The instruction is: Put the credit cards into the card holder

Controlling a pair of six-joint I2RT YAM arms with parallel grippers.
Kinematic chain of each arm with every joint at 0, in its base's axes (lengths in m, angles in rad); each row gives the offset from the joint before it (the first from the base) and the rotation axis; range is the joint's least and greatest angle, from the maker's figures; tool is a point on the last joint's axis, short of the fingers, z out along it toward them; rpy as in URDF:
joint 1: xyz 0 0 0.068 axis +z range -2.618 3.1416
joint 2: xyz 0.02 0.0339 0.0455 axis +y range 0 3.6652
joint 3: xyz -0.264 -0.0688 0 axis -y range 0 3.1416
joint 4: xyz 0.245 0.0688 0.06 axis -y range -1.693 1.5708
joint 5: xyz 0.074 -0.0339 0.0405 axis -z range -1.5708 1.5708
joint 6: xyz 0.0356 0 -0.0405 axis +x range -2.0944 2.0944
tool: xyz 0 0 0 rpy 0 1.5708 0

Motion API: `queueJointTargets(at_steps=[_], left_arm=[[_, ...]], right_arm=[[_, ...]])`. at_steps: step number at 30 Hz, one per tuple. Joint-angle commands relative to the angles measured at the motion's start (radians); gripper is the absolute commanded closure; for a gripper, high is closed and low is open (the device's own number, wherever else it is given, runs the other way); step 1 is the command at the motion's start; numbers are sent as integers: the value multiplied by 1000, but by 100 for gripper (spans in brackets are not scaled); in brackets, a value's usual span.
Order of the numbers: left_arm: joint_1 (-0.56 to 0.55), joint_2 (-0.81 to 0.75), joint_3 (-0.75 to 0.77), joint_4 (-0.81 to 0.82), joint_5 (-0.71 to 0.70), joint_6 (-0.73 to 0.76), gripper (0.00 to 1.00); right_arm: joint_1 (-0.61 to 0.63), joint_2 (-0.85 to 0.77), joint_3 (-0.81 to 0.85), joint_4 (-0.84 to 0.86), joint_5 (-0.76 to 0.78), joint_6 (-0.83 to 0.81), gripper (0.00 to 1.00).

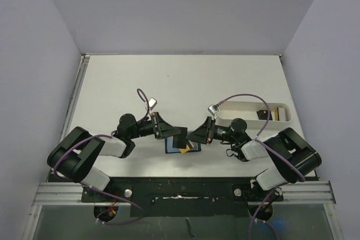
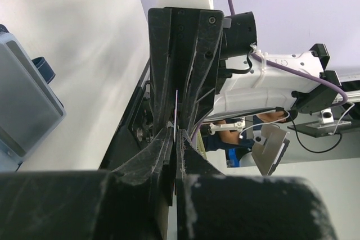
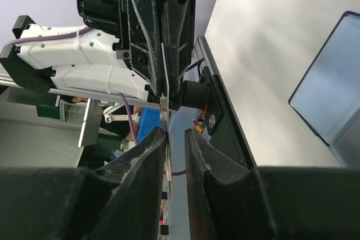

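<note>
My right gripper should close on the card now, because the card's thin edge runs back past the fingers beside the card's sides in the right wrist view.
Both grippers meet nose to nose just above the card holder (image 1: 174, 146), a navy wallet lying open on the table, with a tan card (image 1: 189, 149) at its right edge. One dark credit card (image 1: 180, 136) stands on edge between them. My left gripper (image 1: 176, 134) (image 2: 175, 134) is shut on that card, whose thin edge (image 2: 176, 105) shows between its pads. My right gripper (image 1: 192, 136) (image 3: 175, 134) has a gap between its fingers; the card edge (image 3: 168, 171) rests against its left finger only. The holder also shows beside each wrist (image 2: 22, 102) (image 3: 332, 96).
A long white tray (image 1: 242, 107) lies at the right side of the table, about midway from front to back, and holds a dark card (image 1: 262, 114) and a tan one (image 1: 275, 114). The table's black front rail (image 1: 180, 186) runs just behind both arm bases.
</note>
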Motion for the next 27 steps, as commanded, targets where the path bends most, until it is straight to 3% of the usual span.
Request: queueJointTargets(at_steps=[1, 6, 19, 21, 23, 25, 26, 27], left_arm=[[-3, 2, 16, 84, 14, -2, 100], [1, -3, 19, 76, 17, 2, 100], [46, -131, 63, -136, -10, 104, 100], [46, -142, 71, -172, -16, 121, 86], [46, -145, 72, -182, -19, 127, 84], [46, -143, 72, -180, -19, 126, 88], [46, -141, 72, -173, -19, 122, 100], [46, -140, 70, -160, -17, 116, 100]], right_arm=[[-5, -28, -22, 71, -35, -22, 79], [-5, -57, -30, 45, -40, -43, 100], [-10, -171, -54, -143, -23, -125, 100], [-10, -189, -51, -171, -18, -133, 100], [-10, -204, -47, -196, -12, -144, 100], [-10, -211, -45, -205, -10, -146, 100], [-10, -214, -45, -207, -8, -146, 100], [-10, -215, -46, -208, -5, -144, 100]])
